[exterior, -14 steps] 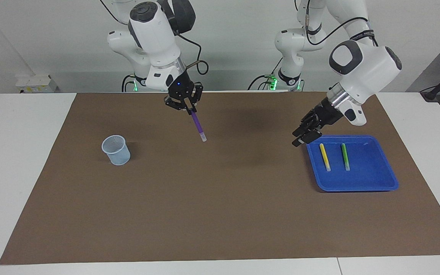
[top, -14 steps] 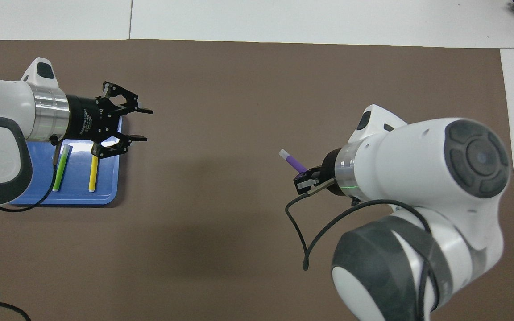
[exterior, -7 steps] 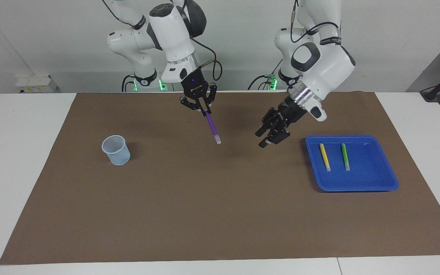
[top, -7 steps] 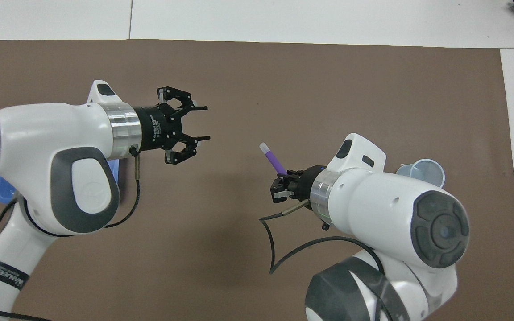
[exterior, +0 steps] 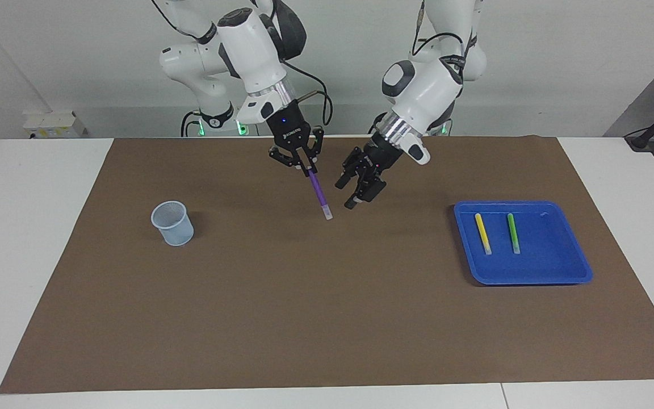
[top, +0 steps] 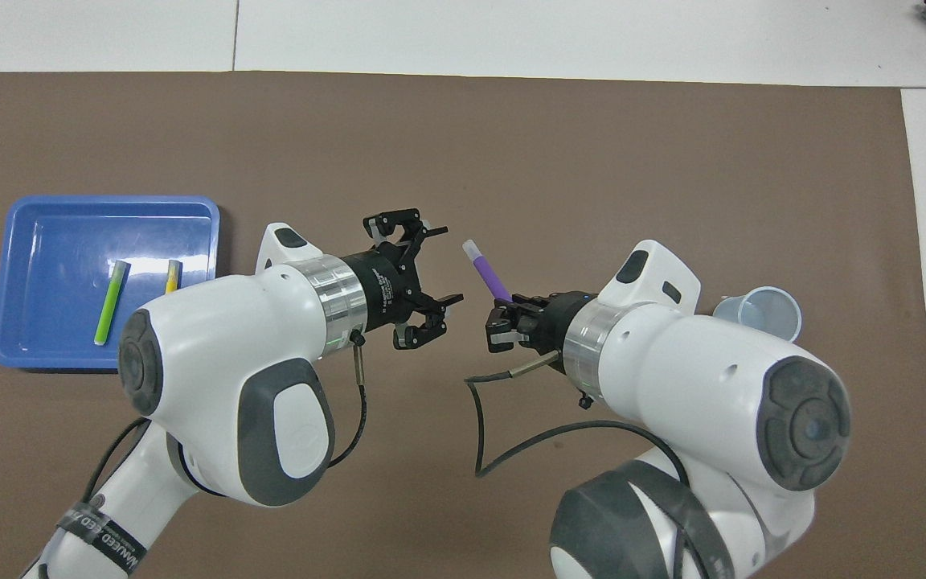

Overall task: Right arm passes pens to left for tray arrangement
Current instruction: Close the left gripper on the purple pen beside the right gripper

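Note:
I should next grab the purple pen with my left gripper by its bare body [top: 489,274] beside the pen's pale end, because my right gripper's fingers cover the pen's purple end.
My right gripper [exterior: 304,166] [top: 506,310] is shut on the purple pen [exterior: 319,193] [top: 489,274] and holds it in the air over the middle of the mat, pale end pointing down and away from the robots. My left gripper [exterior: 353,192] [top: 443,268] is open, up in the air just beside the pen, with a small gap to it. The blue tray [exterior: 560,267] [top: 37,221] lies at the left arm's end of the mat. The yellow pen [exterior: 482,233] [top: 172,277] and the green pen [exterior: 513,233] [top: 111,301] lie side by side in it.
A small translucent pale-blue cup [exterior: 173,223] [top: 760,310] stands on the brown mat [exterior: 327,318] toward the right arm's end. A black cable [top: 503,418] hangs from the right wrist.
My left gripper has left the tray's edge and swung toward the middle of the mat, now beside the purple pen. My right gripper has carried the pen a little toward it.

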